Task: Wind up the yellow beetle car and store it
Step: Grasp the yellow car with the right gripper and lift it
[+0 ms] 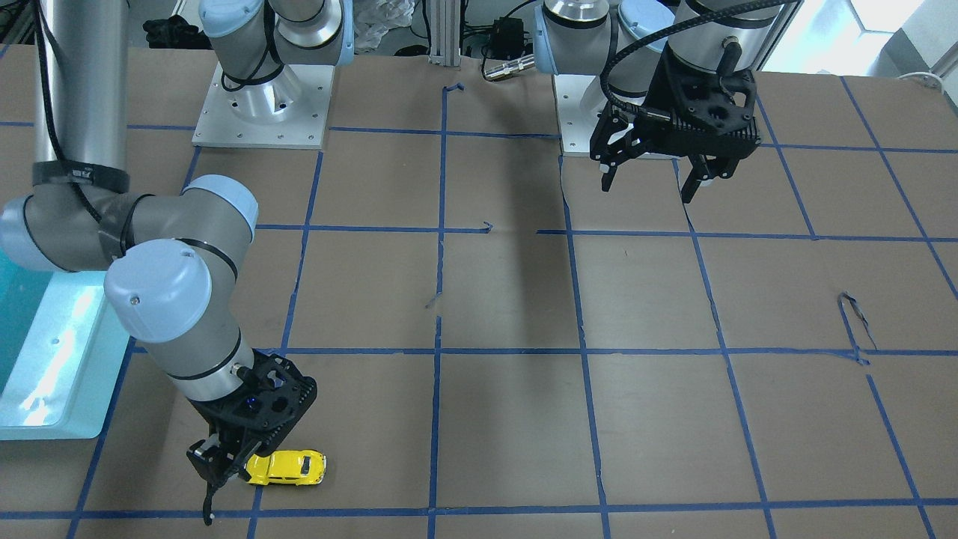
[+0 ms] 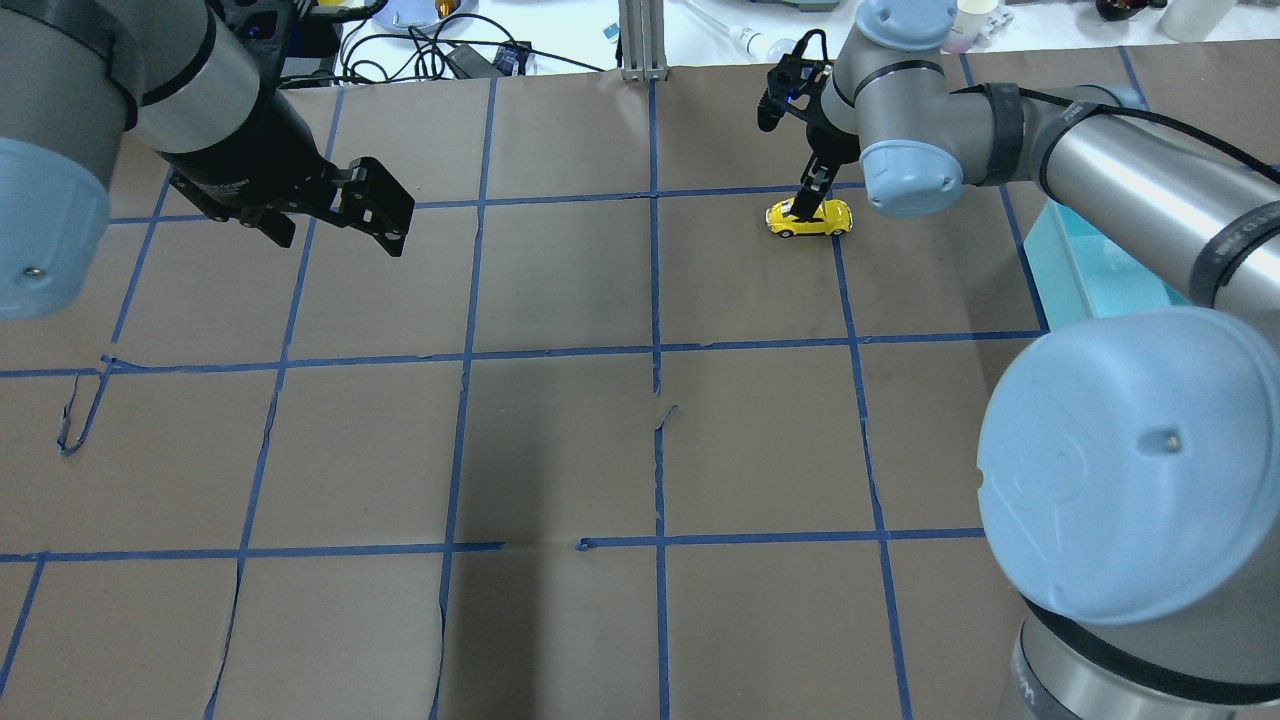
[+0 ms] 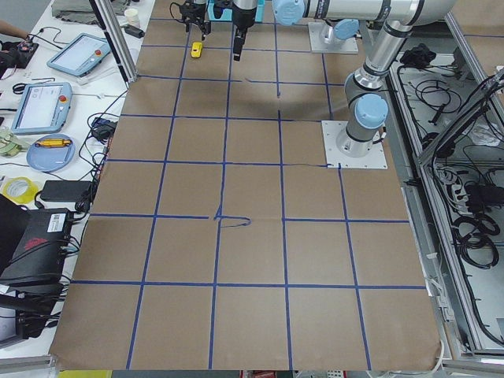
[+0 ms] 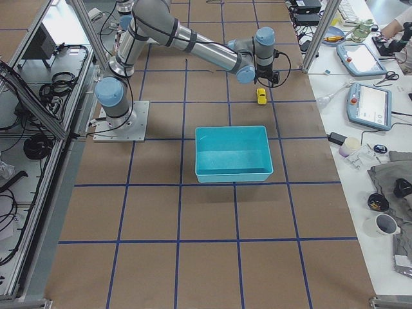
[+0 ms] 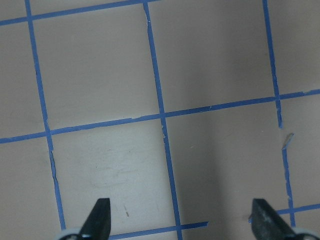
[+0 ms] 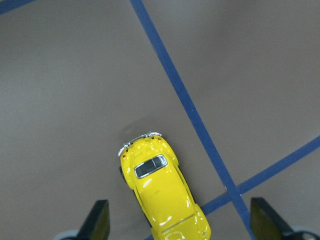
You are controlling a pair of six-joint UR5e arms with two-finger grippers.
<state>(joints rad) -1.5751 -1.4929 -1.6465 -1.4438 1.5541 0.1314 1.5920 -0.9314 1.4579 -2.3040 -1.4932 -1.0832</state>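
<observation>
I need to lower my right gripper before I close it on the car, because its open fingers are still above the sides of the yellow beetle car [image 1: 288,468] [image 6: 162,192].
The yellow beetle car [image 1: 288,468] stands on its wheels on the brown table, near a crossing of blue tape lines. It also shows in the overhead view [image 2: 810,218] and the right wrist view [image 6: 160,195]. My right gripper [image 1: 224,479] is open and hangs low over one end of the car. In the right wrist view its fingertips [image 6: 97,220] stand to either side of the car, clear of it. My left gripper [image 2: 335,230] is open and empty, held above bare table far from the car, as the left wrist view [image 5: 180,222] shows.
A teal bin [image 4: 232,176] stands on the table on my right side, a little nearer my base than the car; its edge shows in the overhead view [image 2: 1080,260]. Blue tape lines grid the table. Operators' desks with tablets line the table edge opposite my arms' bases.
</observation>
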